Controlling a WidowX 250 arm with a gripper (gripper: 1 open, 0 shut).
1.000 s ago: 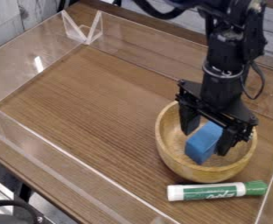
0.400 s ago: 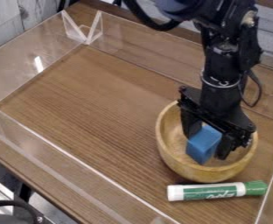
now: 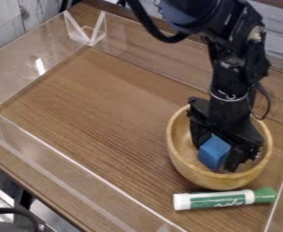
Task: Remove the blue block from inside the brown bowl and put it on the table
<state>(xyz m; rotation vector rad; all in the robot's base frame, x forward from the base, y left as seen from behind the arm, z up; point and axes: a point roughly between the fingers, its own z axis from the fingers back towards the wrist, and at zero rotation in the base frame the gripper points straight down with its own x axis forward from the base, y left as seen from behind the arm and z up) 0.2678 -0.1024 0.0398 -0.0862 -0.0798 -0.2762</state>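
Observation:
The blue block (image 3: 213, 152) is between my fingers, which reach down inside the brown bowl (image 3: 184, 161) on either side of the block. My gripper should close. Closing now would hold the block.
The brown bowl (image 3: 184, 161) sits on the table (image 3: 95, 100) at the right, near the front edge. Inside it lies the blue block (image 3: 213, 152). My gripper (image 3: 219, 150) points straight down into the bowl, open, with one black finger on each side of the block. Whether the fingers touch the block I cannot tell. The arm rises from the bowl toward the top of the view.
A green-and-white marker (image 3: 224, 197) lies on the table just in front of the bowl. Low clear plastic walls (image 3: 35, 68) border the table on the left and back. A folded clear piece (image 3: 86, 29) stands at the back.
The gripper has sunk a little deeper into the bowl around the blue block, jaws still wide. The bowl has shifted slightly to the right.

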